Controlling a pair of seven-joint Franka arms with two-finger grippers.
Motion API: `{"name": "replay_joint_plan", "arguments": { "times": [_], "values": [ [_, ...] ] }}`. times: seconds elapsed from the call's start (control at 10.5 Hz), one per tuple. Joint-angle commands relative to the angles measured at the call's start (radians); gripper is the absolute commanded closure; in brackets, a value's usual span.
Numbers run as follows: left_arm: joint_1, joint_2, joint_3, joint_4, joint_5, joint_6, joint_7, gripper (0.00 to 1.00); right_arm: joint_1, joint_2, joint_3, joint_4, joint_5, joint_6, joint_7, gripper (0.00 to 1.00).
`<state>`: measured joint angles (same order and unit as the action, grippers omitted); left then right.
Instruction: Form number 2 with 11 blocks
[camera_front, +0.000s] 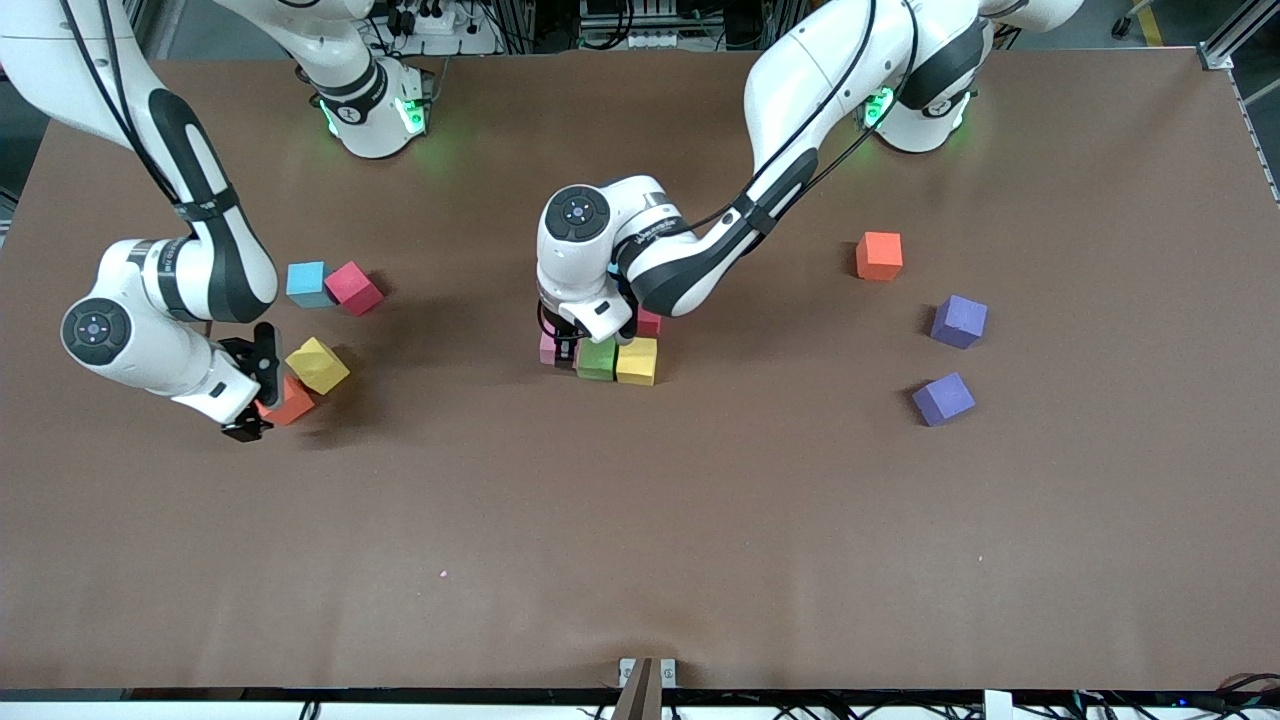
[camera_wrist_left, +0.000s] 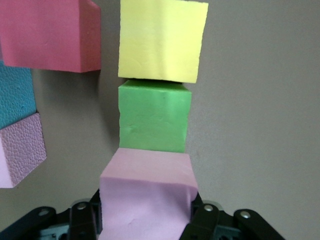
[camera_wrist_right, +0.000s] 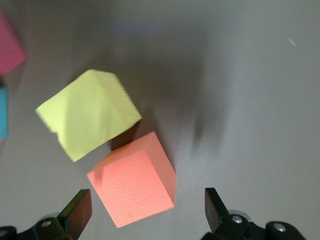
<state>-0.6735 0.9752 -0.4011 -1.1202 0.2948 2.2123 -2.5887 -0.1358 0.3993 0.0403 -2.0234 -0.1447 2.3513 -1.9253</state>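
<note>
My right gripper needs to move lower before it closes on the orange block (camera_wrist_right: 135, 185). Its fingers are above the block, so they would miss if it closed now.
My left gripper (camera_front: 562, 343) is shut on a pink block (camera_wrist_left: 147, 195) at the table's middle, where it sits in line with a green block (camera_front: 596, 358) and a yellow block (camera_front: 637, 361). A crimson block (camera_front: 649, 322) lies just farther from the front camera. The left wrist view also shows a light blue block (camera_wrist_left: 15, 95) and a second pink block (camera_wrist_left: 20, 150) beside the row. My right gripper (camera_front: 255, 395) is open and straddles an orange block (camera_wrist_right: 134, 185), with a tilted yellow block (camera_front: 317, 365) touching it.
A light blue block (camera_front: 306, 284) and a crimson block (camera_front: 353, 288) lie together toward the right arm's end. An orange block (camera_front: 879, 255) and two purple blocks (camera_front: 959, 321) (camera_front: 943, 398) lie toward the left arm's end.
</note>
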Motion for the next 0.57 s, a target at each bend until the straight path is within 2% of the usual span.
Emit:
{"name": "replay_joint_plan", "arguments": {
  "times": [0.0, 0.29, 0.48],
  "values": [
    [-0.021, 0.031, 0.016, 0.049, -0.025, 0.007, -0.013, 0.84, -0.013, 0.004, 0.016, -0.005, -0.004, 0.026, -0.204, 0.00],
    [-0.031, 0.030, 0.024, 0.057, -0.025, 0.007, -0.022, 0.83, -0.040, 0.013, 0.015, -0.008, -0.004, 0.066, -0.266, 0.00],
    [-0.032, 0.028, 0.024, 0.066, -0.025, 0.007, -0.024, 0.83, -0.070, 0.015, 0.015, -0.055, -0.004, 0.069, -0.285, 0.00]
  ]
}}
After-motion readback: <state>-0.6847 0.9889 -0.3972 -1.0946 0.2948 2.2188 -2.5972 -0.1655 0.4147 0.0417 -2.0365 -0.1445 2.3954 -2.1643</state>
